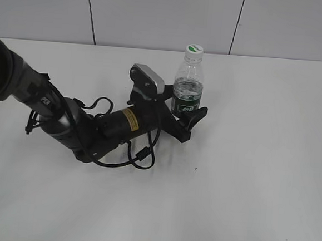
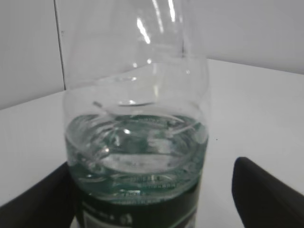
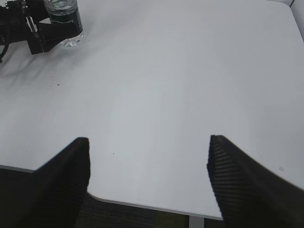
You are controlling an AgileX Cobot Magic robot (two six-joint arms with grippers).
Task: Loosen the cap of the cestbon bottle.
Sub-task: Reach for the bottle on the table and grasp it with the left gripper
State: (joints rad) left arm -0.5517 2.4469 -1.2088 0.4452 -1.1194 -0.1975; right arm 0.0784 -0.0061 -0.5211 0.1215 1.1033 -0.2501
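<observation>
My left gripper needs to grab the bottle by its straight lower part at the label (image 1: 185, 104) next, because the bottle's shoulder (image 1: 191, 70) slopes in toward the cap.
The cestbon bottle (image 1: 187, 83) stands upright on the white table (image 1: 246, 177), partly filled with water, with its dark green label low down. The white cap (image 1: 194, 49) with a green mark sits on its neck. My left gripper (image 1: 186, 108) is open around the bottle at label height. In the left wrist view the bottle (image 2: 137, 156) fills the space between the jaws (image 2: 152, 190); the left finger is against it and the right finger stands apart. The cap is out of that view. My right gripper (image 3: 148, 140) is open and empty over the table's near edge, far from the bottle (image 3: 64, 21).
The left arm (image 1: 82, 125) with its cables lies low across the left of the table. The table's front edge (image 3: 142, 205) shows below the right jaws. A white panelled wall (image 1: 158, 14) stands behind the table.
</observation>
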